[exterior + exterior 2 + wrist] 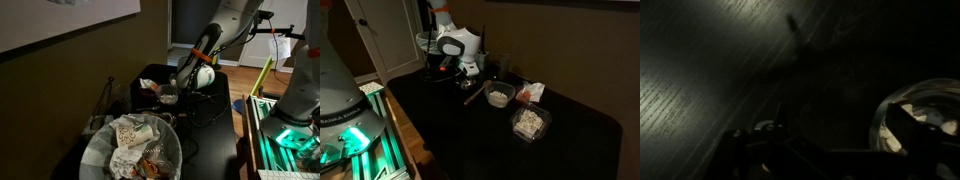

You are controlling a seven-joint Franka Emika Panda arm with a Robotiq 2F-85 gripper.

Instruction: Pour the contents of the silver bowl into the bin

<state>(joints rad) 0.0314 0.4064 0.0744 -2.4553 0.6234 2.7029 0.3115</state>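
My gripper grips the silver bowl's near rim next, so the opposite rim stays free to pour into the bin (95, 152).
The silver bowl (499, 96) stands on the black table, filled with pale whitish contents (500, 98). It also shows in an exterior view (168, 98) and at the right edge of the dark wrist view (920, 108). My gripper (470, 72) hangs low just beside the bowl. It looks open and empty, with one finger over the bowl's rim in the wrist view (825, 140). The bin (95, 152), lined with a whitish bag and holding crumpled paper and orange wrappers, stands on the black table.
A clear squarish plastic container (530, 122) with pale bits sits near the bowl, and an orange-red packet (531, 93) lies beside it. A green-lit machine (290, 135) stands to one side. The black table (440, 130) ends near the bin.
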